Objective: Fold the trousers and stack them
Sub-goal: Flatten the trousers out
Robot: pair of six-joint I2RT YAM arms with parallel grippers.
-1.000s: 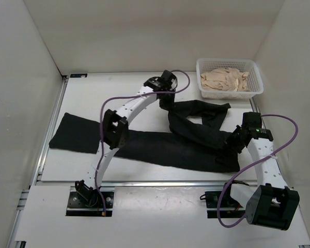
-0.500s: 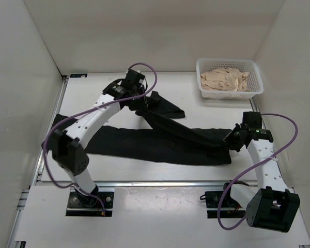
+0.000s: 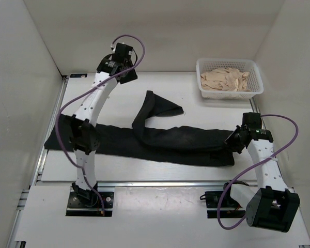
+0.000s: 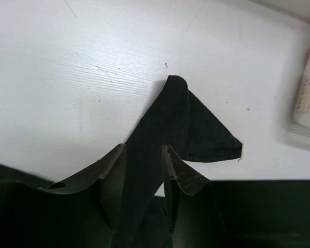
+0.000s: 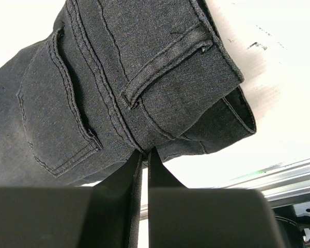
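My left gripper is going to grab the bent leg (image 4: pixel 168 116) of the trousers next, near its bend, to pull it out from the held waistband for folding.
The black trousers (image 3: pixel 170 142) lie stretched across the table from left to right. One leg bends up toward the back, its hem near the middle. My left gripper (image 3: pixel 126 75) is open and empty, raised at the back left, apart from the cloth. In the left wrist view its gripper (image 4: pixel 143 147) frames that bent leg (image 4: pixel 168 116) lying below. My right gripper (image 3: pixel 233 140) is shut on the trousers' waistband at the right end. In the right wrist view its gripper (image 5: pixel 144 151) pinches the waist seam (image 5: pixel 119 77) beside a back pocket.
A white basket (image 3: pixel 199 77) holding a beige cloth pile (image 3: pixel 225 80) stands at the back right. White walls close the table on the left, back and right. A metal rail (image 3: pixel 144 182) runs along the near edge.
My left gripper swung from the table's middle to the back left, dragged the upper leg leftward and let it go. The leg now lies flatter. The right gripper has stayed put.
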